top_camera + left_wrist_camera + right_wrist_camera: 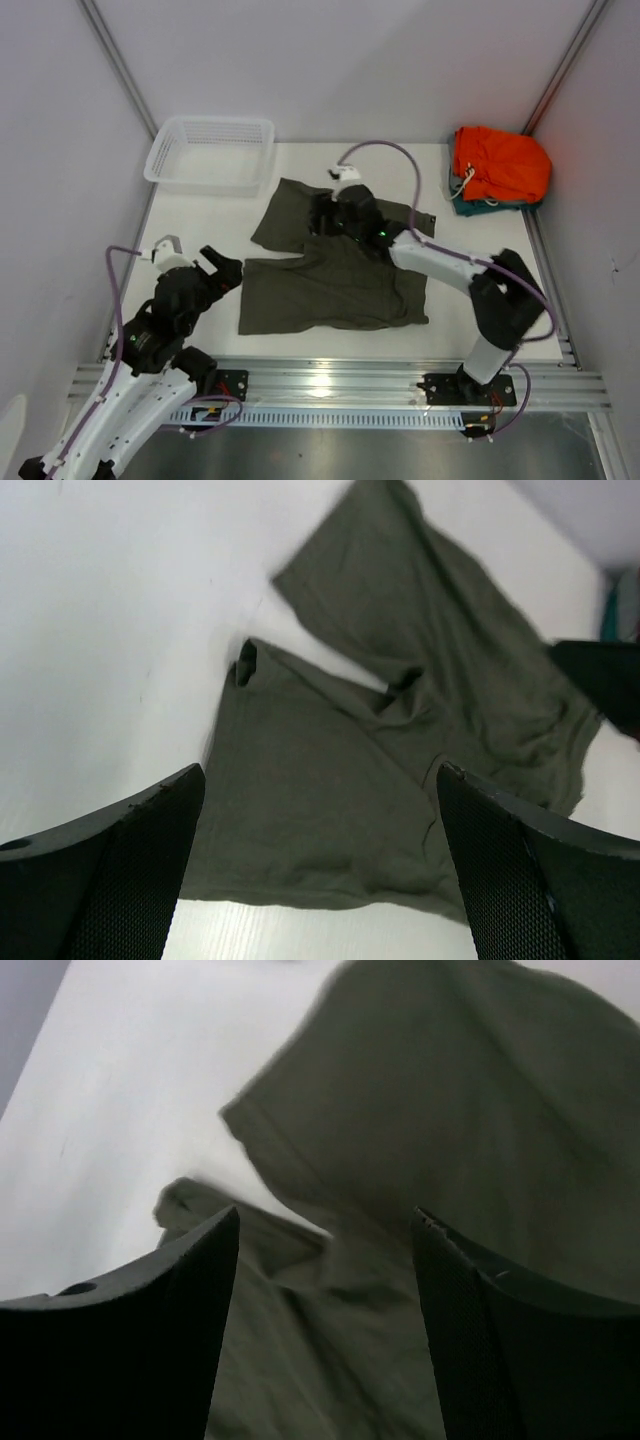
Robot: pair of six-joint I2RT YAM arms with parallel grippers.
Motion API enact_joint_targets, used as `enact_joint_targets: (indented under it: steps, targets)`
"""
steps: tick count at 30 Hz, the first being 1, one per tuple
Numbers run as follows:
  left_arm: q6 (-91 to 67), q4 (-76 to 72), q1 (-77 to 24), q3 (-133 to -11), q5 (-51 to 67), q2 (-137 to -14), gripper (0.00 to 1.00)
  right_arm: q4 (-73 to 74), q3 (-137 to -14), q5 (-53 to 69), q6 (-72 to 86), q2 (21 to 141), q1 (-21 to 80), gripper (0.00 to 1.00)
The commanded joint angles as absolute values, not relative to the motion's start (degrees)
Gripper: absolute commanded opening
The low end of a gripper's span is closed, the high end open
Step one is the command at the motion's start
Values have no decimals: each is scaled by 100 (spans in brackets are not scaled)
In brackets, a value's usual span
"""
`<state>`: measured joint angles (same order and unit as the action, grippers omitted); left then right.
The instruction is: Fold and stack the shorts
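I need to grab the shorts' near waist corner, opposite the hem of the shorts, with my right gripper next. Then the near leg can be folded over the far leg.
The olive-green shorts lie spread flat on the white table, both wide legs pointing left, the far leg angled away from the near one. My right gripper hovers open just over the crotch where the legs split; in the right wrist view its jaws hold nothing, with the rumpled shorts below. My left gripper stands open beside the near leg's left hem. In the left wrist view it is empty above the shorts.
A white mesh basket stands at the back left. Bright orange shorts sit on a teal garment at the back right corner. A metal rail runs along the near edge.
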<state>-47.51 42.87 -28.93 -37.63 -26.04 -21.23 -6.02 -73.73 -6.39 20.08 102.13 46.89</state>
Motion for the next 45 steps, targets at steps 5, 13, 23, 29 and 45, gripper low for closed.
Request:
enact_joint_targets:
  steps: [5, 13, 23, 29, 45]
  targets:
    - [-5193, 3235, -2909, -2797, -1407, -2541, 99, 842, -4680, -1062, 3767, 7240, 4280, 71]
    - [-5923, 3050, -2918, -2154, -1011, -2452, 99, 3001, -3446, -1274, 5790, 4607, 3920, 79]
    - [-6952, 2347, -2918, -1363, -298, -2813, 99, 5133, -3279, -1565, 8295, 3982, 4051, 81]
    - [-7197, 2742, -2918, -1415, -650, -2786, 99, 5335, -3191, -1626, 8815, 4191, 4061, 81]
    - [-8130, 2811, -2936, -1046, -676, -3288, 97, 3649, -2206, -1942, 9791, 4946, 3842, 65]
